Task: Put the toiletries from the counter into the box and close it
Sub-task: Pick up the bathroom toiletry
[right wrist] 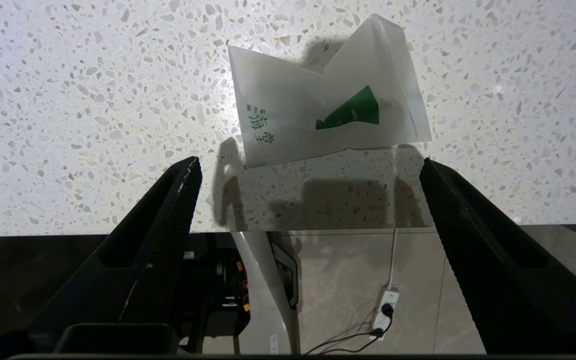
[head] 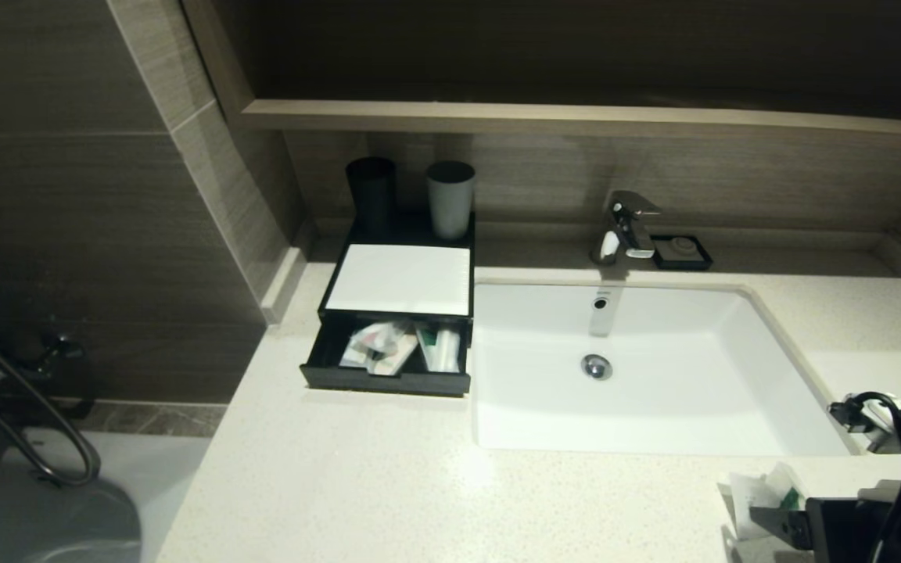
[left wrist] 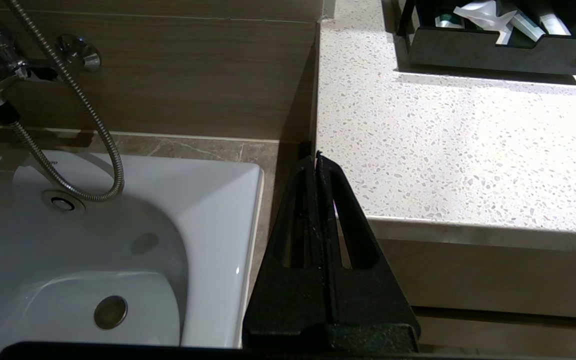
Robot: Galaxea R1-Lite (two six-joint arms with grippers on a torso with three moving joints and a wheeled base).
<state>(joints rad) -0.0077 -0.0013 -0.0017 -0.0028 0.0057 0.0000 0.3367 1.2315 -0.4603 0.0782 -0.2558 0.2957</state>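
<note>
My right gripper grips the white sachet by its creased middle (head: 762,496) beside the green print next, to put it into the box's open drawer (head: 385,381).
A black box (head: 333,289) with a white top stands left of the sink. Its drawer (head: 385,381) is pulled open and holds several packets (head: 376,346) and a tube (head: 444,349). The drawer also shows in the left wrist view (left wrist: 493,50). A white sachet with green print (right wrist: 328,115) lies on the speckled counter near its front edge, at the bottom right of the head view (head: 763,491). My right gripper (right wrist: 309,162) is open and empty, just short of the sachet, low at the counter's front edge (head: 775,522). My left gripper (left wrist: 316,156) is shut and empty, off the counter's left front corner.
The white sink (head: 654,438) fills the counter's middle right, with the faucet (head: 626,227) and a black soap dish (head: 681,252) behind it. Two cups (head: 450,197) stand on the back of the box's top. A bathtub (left wrist: 93,240) and shower hose (left wrist: 68,85) lie left of the counter.
</note>
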